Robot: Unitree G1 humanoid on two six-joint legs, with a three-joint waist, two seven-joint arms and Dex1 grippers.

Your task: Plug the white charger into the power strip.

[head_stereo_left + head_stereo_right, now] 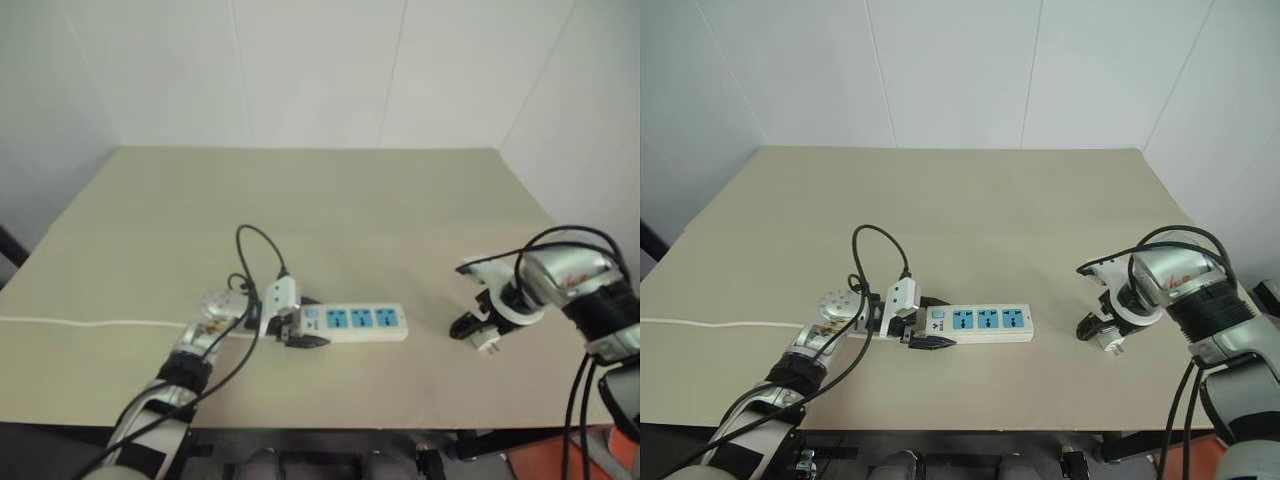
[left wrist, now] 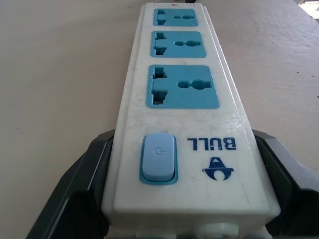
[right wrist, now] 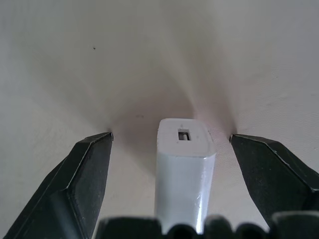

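Observation:
The fingers of the robot's right gripper reach down on either side of the white charger, so that gripper needs to close on it.
The power strip (image 1: pixel 362 321) is a long white bar with three blue sockets, lying flat near the table's front middle. My left gripper (image 1: pixel 300 330) is shut on its switch end, and both black fingers (image 2: pixel 87 179) press its sides in the left wrist view. The white charger (image 3: pixel 184 169) sits on the table to the right, its USB port showing. My right gripper (image 1: pixel 478 332) points down over it and is open. Its fingers (image 3: pixel 84 174) stand on either side of the charger with a gap to each.
The strip's thin white cord (image 1: pixel 90 323) runs left along the beige table (image 1: pixel 330 200) to its edge. White walls close the back and the right side. An orange object (image 1: pixel 560 462) lies below the table's front right corner.

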